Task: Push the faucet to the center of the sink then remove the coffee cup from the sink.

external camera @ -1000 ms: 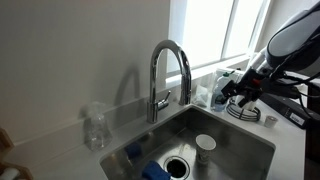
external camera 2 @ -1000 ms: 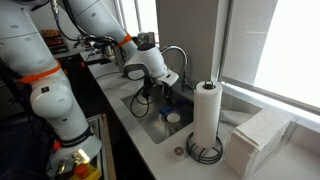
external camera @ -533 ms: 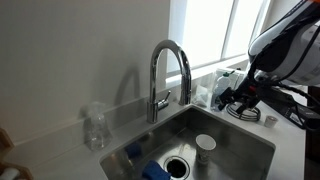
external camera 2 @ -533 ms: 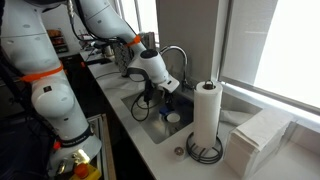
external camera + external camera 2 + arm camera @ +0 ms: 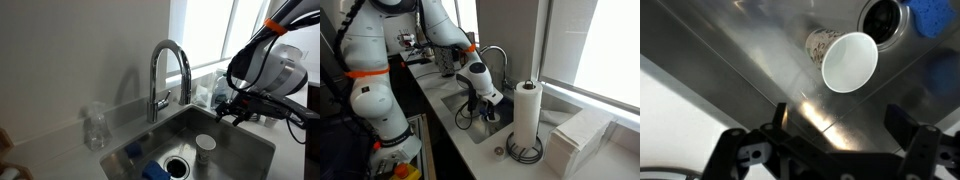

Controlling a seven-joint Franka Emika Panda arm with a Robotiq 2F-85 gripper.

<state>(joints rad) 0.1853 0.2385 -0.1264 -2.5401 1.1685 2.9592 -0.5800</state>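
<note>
I will lift the coffee cup upright from the sink [image 5: 248, 142] next, so my gripper will grab the cup from above by its near rim [image 5: 206, 144], with one finger inside the cup's opening.
The chrome gooseneck faucet [image 5: 152, 108] stands at the back rim of the steel sink [image 5: 248, 142], its spout arched over the basin; it also shows in an exterior view [image 5: 498, 58]. The small white coffee cup [image 5: 205, 147] stands upright on the sink floor near the dark drain [image 5: 177, 165]. My gripper [image 5: 232, 110] hangs open and empty over the sink's edge, above and beside the cup. In the wrist view the cup [image 5: 848, 62] lies ahead of the open gripper [image 5: 843, 125], mouth toward the camera, not between the fingers.
A blue sponge [image 5: 155, 170] lies in the sink by the drain. A clear plastic bottle [image 5: 95, 128] stands on the counter beside the faucet. A paper-towel roll [image 5: 526, 115] and a white stack [image 5: 575, 140] stand beyond the sink.
The arm has come lower over the sink, bringing the open gripper nearer the cup. Faucet and cup have not moved.
</note>
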